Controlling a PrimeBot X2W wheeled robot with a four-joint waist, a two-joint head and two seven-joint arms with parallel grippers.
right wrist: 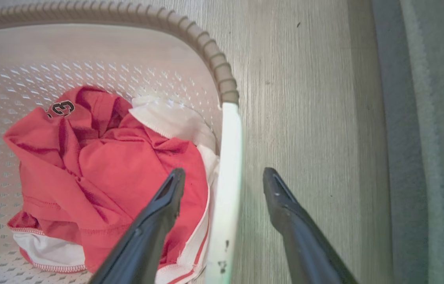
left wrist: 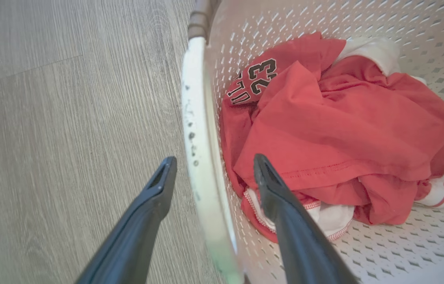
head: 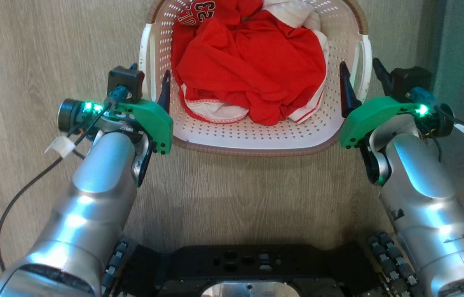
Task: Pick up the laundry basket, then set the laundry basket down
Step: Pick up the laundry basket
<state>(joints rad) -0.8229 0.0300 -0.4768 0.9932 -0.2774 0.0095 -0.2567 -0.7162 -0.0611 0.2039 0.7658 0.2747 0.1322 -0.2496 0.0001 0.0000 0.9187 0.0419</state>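
My left gripper should next grab the basket's white side handle (head: 144, 58) to keep the basket level, because a red jersey (head: 250, 62) lies loose in the open basket.
The cream-white laundry basket (head: 252, 134) sits on the wooden floor in front of me, its brown woven-look rim (head: 256, 149) nearest my base. A red jersey and white cloth (head: 252, 62) lie inside. My left gripper (head: 149, 80) is open and straddles the white left handle (left wrist: 196, 118), one finger inside the basket and one outside; the handle runs between them (left wrist: 214, 159). My right gripper (head: 362, 76) is open in the same way around the right handle (right wrist: 228, 165), which passes through its gap (right wrist: 224, 172). Neither pair of fingers presses the handle.
My black wheeled base (head: 248, 268) is close below the basket. A grey-green surface (head: 462, 49) runs along the right side near the right arm, also seen as a grey-green band (right wrist: 435, 118). A black cable (head: 22, 194) hangs from the left wrist.
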